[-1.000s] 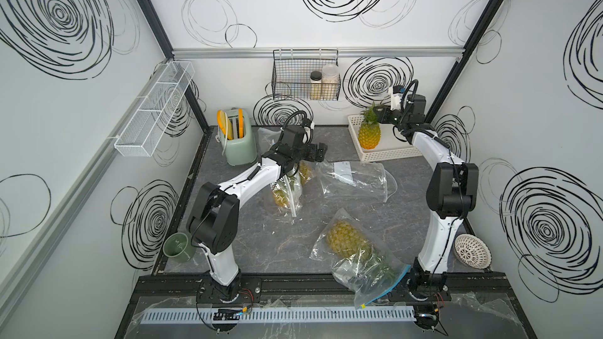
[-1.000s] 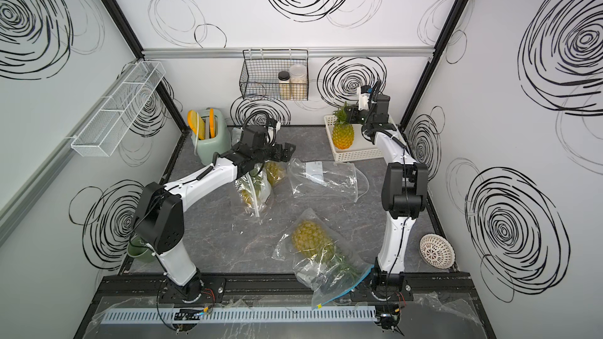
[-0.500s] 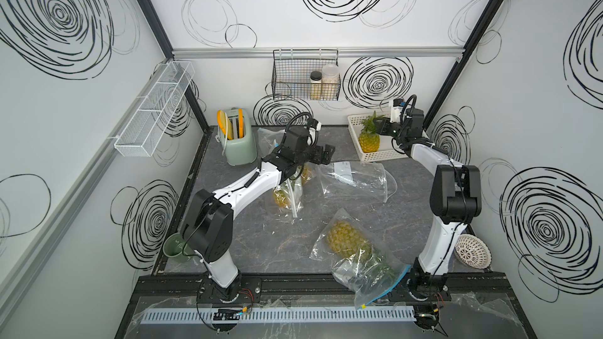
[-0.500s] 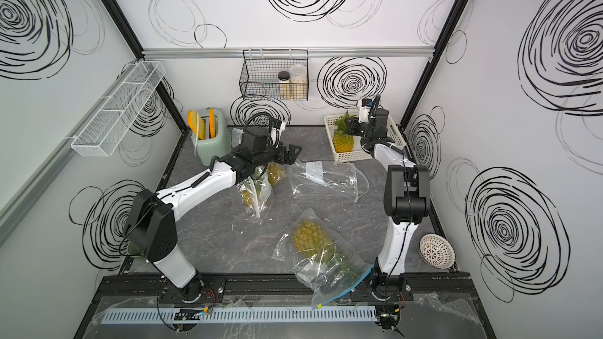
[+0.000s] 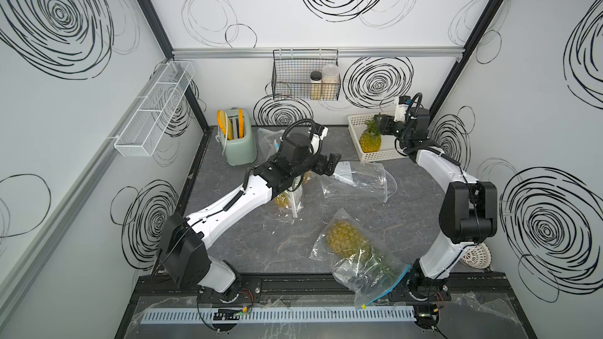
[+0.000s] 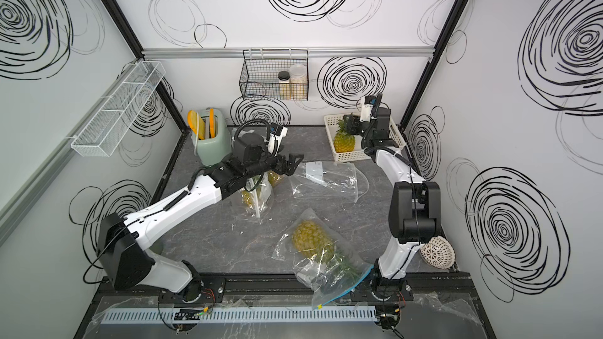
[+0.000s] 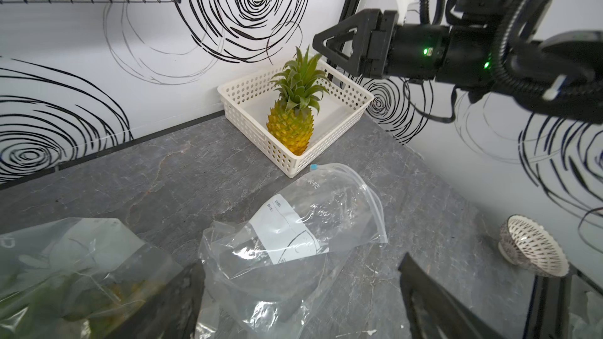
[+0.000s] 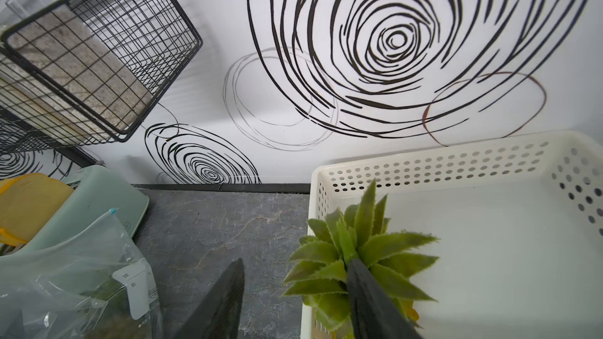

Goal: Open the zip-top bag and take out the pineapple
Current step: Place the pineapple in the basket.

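I need to grab the front zip-top bag with my left gripper by the yellow-slider end of its blue zip. The other end of the zip then stays free to open.
The pineapple (image 5: 370,140) (image 6: 344,141) (image 7: 290,125) stands upright in a white perforated basket (image 5: 378,157) (image 7: 248,88) at the back right. My right gripper (image 5: 380,122) (image 6: 350,122) (image 8: 297,264) hangs open just above its green crown (image 8: 355,249), one finger among the leaves, holding nothing. The empty zip-top bag (image 5: 359,179) (image 6: 329,179) (image 7: 293,229) lies flat mid-table with its mouth gaping. My left gripper (image 5: 329,166) (image 6: 292,164) (image 7: 300,265) hovers wide open over the bag's near end.
Another bagged pineapple (image 5: 352,249) lies at the front. A further one (image 5: 288,194) sits under my left forearm, and a further bag (image 5: 269,138) rests by the green toaster (image 5: 239,145). A wire basket with jars (image 5: 305,79) hangs on the back wall. A white bowl (image 5: 476,256) sits front right.
My right gripper lowered the pineapple into the basket and opened off its crown. My left gripper rose a little, staying by the near end of the empty bag.
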Robot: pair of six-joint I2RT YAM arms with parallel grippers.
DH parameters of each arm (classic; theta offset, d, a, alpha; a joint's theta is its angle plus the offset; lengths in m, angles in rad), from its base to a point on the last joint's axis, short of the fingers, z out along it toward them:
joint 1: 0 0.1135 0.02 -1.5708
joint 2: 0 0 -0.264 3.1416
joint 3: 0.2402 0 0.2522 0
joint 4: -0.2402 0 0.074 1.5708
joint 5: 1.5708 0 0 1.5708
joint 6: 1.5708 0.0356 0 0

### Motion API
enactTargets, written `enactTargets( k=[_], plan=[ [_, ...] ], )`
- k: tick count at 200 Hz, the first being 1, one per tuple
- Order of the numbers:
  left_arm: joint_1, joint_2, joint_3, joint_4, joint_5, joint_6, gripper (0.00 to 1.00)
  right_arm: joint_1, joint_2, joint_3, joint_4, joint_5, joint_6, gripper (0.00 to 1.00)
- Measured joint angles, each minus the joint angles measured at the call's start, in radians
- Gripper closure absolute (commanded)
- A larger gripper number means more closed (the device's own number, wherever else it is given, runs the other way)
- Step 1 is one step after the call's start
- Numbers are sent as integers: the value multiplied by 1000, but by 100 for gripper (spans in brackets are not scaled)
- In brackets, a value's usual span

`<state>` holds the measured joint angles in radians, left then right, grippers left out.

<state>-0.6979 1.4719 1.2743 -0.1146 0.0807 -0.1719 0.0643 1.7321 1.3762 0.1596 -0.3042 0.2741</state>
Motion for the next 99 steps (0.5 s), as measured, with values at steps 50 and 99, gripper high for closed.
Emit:
enactTargets(
  k=[50,99],
  plan=[
    [-409,-122,-66,-216,-207,131,4,90,-286,-22,-205,86,-24,39],
    [-858,-194,-148,-393,-488,25,4,112,-531,16,-386,153,-43,38]
  ],
)
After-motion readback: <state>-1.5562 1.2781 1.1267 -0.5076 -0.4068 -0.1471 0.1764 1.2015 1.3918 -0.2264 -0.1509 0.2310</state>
